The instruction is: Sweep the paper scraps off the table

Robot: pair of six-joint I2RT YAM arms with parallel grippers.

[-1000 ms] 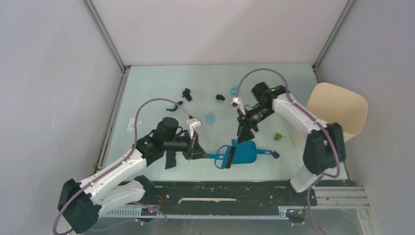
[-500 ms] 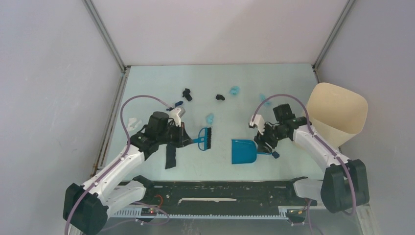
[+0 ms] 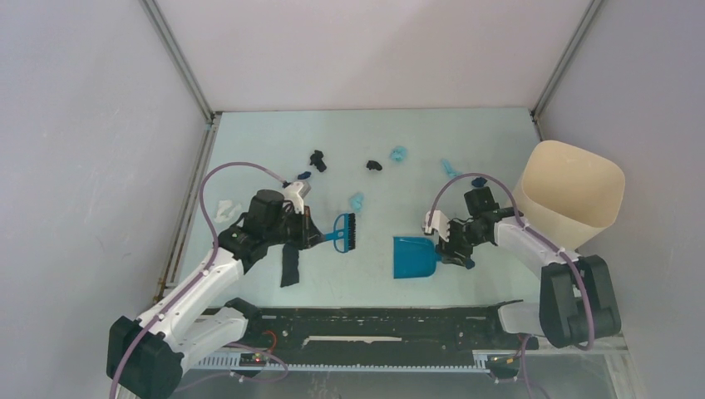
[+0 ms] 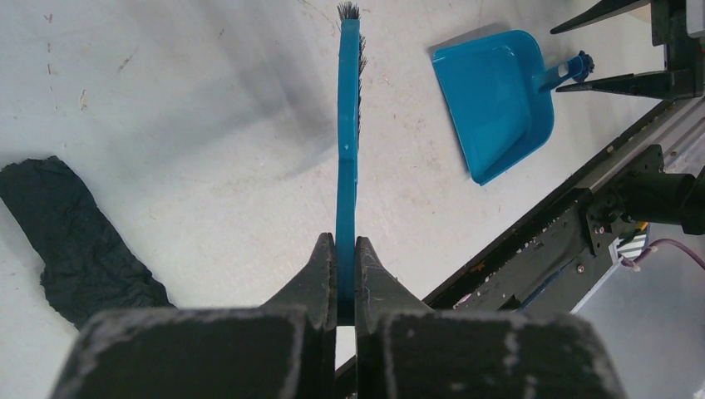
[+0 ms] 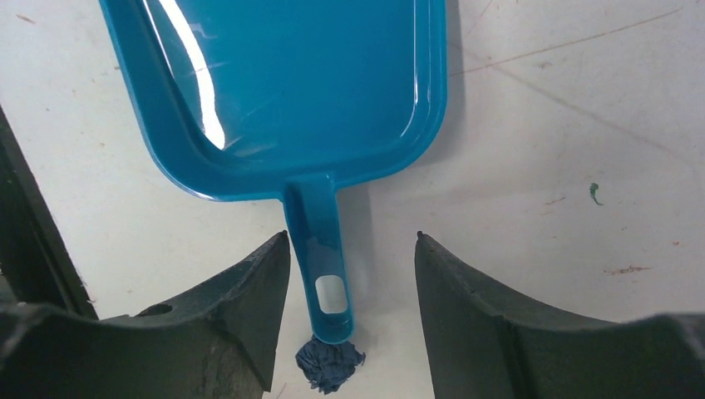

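Observation:
Next, my right gripper grabs the blue dustpan by its handle [image 5: 319, 254], which leaves the dustpan's open edge free to receive swept paper scraps.
My left gripper [image 3: 319, 233] is shut on the handle of the blue hand brush [image 3: 344, 232], bristles toward the dustpan; the wrist view shows the brush [image 4: 347, 125] edge-on between my shut fingers [image 4: 339, 246]. The blue dustpan [image 3: 413, 256] lies flat on the table [image 3: 266, 141]. My right gripper [image 3: 453, 248] is open, its fingers on either side of the dustpan handle [image 5: 320, 258], which lies nearer the left finger. A dark blue paper scrap [image 5: 330, 364] lies at the handle's end. A black strip [image 3: 289, 266] lies beside my left arm. Other scraps lie further back: black [image 3: 317, 160], black [image 3: 374, 165], light blue [image 3: 357, 200].
The tall beige bin [image 3: 574, 193] stands at the right edge, close behind my right arm. More scraps lie at the back: light blue [image 3: 399, 154], a light blue strip [image 3: 449, 169], dark blue [image 3: 302, 175], white [image 3: 224, 208]. The black base rail [image 3: 374, 320] runs along the near edge.
My left gripper carried the brush left, away from the dustpan. My right arm came down, right and toward the front from the table's middle to the dustpan handle, fingers now astride it.

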